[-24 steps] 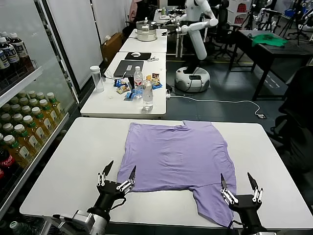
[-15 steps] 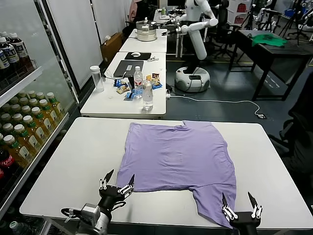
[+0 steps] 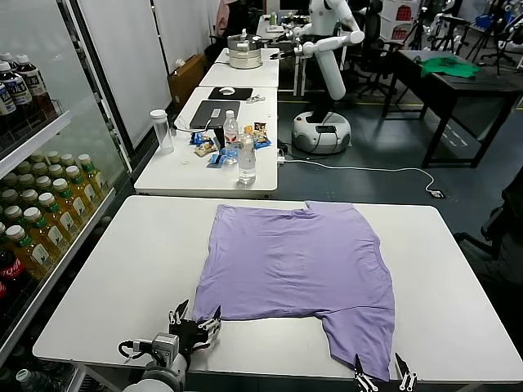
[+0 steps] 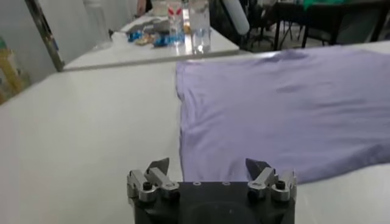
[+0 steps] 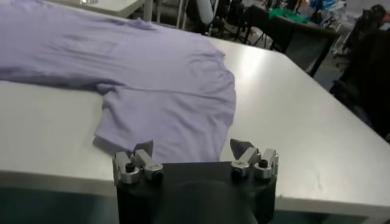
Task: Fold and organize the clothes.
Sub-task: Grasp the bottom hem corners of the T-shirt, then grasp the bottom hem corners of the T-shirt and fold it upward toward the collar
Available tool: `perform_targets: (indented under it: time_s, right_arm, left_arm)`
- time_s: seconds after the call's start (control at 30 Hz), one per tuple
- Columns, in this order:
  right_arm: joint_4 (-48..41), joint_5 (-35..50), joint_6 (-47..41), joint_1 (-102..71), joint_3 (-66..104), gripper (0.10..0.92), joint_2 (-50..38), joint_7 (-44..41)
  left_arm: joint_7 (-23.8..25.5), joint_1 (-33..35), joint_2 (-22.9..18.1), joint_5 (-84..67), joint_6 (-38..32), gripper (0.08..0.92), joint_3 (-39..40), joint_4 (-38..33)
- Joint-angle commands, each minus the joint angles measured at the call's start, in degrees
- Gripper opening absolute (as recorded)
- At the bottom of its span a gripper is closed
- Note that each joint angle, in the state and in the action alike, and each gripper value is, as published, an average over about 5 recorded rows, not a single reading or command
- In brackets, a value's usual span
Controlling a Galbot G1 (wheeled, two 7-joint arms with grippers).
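Note:
Next, the right gripper takes hold of the cuff end of the sleeve to fold the lavender T-shirt [image 3: 298, 261].
The lavender T-shirt [image 3: 298, 261] lies spread flat on the white table [image 3: 139, 261], one sleeve reaching the near edge at the right. It also shows in the left wrist view [image 4: 286, 109] and the right wrist view [image 5: 152, 79]. My left gripper [image 3: 194, 314] is open and empty, low at the table's near edge, just short of the shirt's near-left corner. My right gripper [image 3: 379, 373] is open and empty at the near edge, below the sleeve's end. In the wrist views each gripper [image 4: 208, 166] [image 5: 191, 147] shows spread fingers with nothing between them.
A second white table [image 3: 204, 155] behind holds water bottles [image 3: 246, 159], snacks and a laptop. A shelf of drink bottles [image 3: 45, 220] stands at the left. A white robot [image 3: 327, 57] and a dark table with a green cloth [image 3: 449, 67] stand far back.
Both grippers have drawn back toward the near table edge and lower in view, still open. The shirt has not moved.

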Motion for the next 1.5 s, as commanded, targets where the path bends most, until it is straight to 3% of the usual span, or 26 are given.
perform_targets:
  time_s: [0.03,0.17,0.53,0.9,1.07,1.5]
  right_arm:
    - [-2.8,2.8,-1.3,-0.2,-1.6,0.806,0.5,0.2]
    - [-2.9,5.4,-1.3,-0.2,-1.7,0.707,0.5,0.4]
    - [-0.3,7.8,-0.8,-0.2,-0.9,0.441,-0.7,-0.6]
    - [9.2,11.4,-0.8,1.3,4.6,0.205,-4.6,-1.6]
    - [12.5,15.0,-1.5,4.7,8.6,0.124,-7.8,-1.5]
    - [3.5,23.5,-3.8,21.2,12.8,0.119,-16.9,-0.5]
  left_arm:
    - [-1.2,-0.8,0.0,-2.4,1.9,0.818,0.5,2.9]
    - [-1.1,-0.4,0.0,-5.1,1.9,0.745,0.4,2.5]
    - [-0.5,0.4,0.0,-11.1,-0.2,0.426,-1.0,-0.4]
    - [2.2,0.6,2.1,-13.3,-6.5,0.124,-1.7,-6.6]
    - [2.8,-0.6,3.4,-15.1,-6.9,0.103,-1.8,-8.4]
    - [2.9,-10.9,4.0,-18.1,-6.6,0.103,-1.1,-1.6]
